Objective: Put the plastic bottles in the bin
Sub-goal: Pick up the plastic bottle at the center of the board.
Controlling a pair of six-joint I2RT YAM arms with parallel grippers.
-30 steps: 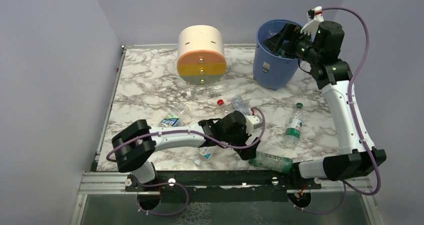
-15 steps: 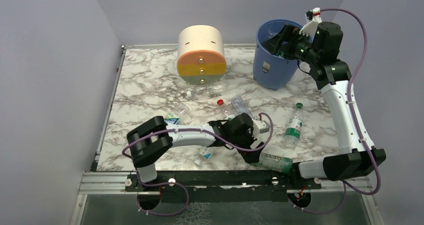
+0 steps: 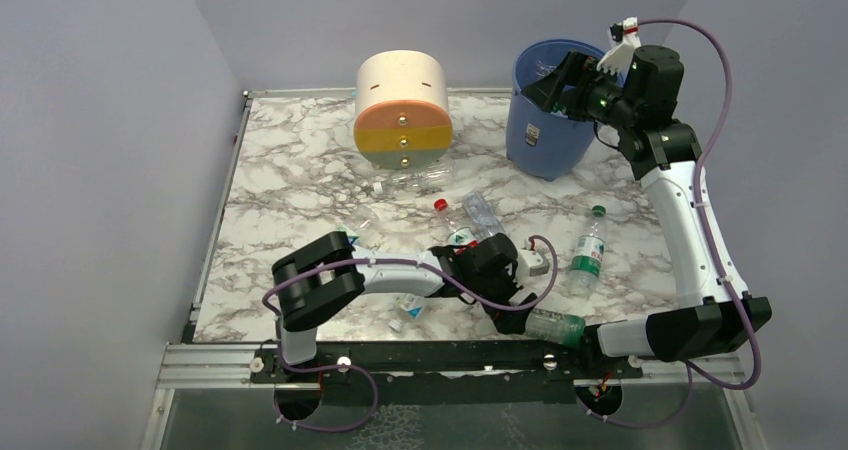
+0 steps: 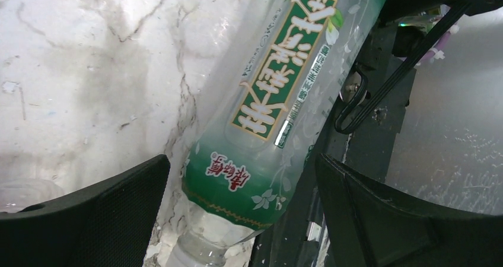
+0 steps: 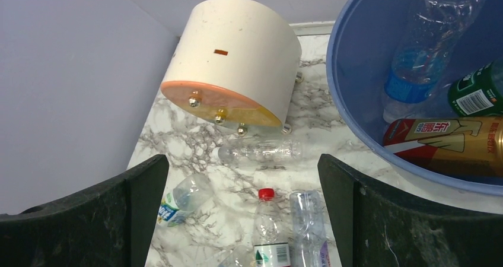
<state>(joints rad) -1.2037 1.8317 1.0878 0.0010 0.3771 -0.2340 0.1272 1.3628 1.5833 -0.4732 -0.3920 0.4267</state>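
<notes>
The left gripper isn't ready to close yet: its fingers are high beside the bottle's label, so it needs to go lower first and then close on the bottle [image 3: 554,327] [image 4: 270,110].
A green-labelled see-through bottle [image 4: 279,107] lies at the table's near edge, also in the top view [image 3: 548,325]. My left gripper [image 4: 243,219] is open, one finger on each side of the bottle's lower end, low over the table [image 3: 510,313]. My right gripper [image 3: 556,78] is open and empty, held over the rim of the blue bin [image 3: 545,138]. Inside the bin [image 5: 362,47] lie a blue-labelled bottle [image 5: 415,59], a green one [image 5: 474,95] and a red-and-gold labelled one [image 5: 451,142]. On the table lie a green-capped bottle [image 3: 588,252], a red-capped bottle [image 3: 446,216] and clear bottles [image 3: 420,179].
The cream-and-orange round drawer unit [image 3: 403,110] stands at the back, left of the bin. A blue-labelled bottle [image 5: 178,199] lies left of centre, partly behind my left arm in the top view. The black frame rail [image 3: 430,355] runs along the near edge, right beside the green-labelled bottle.
My left arm has swung right and towards the near edge, bringing its open gripper round the green-labelled bottle. My right gripper has stayed over the bin, shifted only slightly.
</notes>
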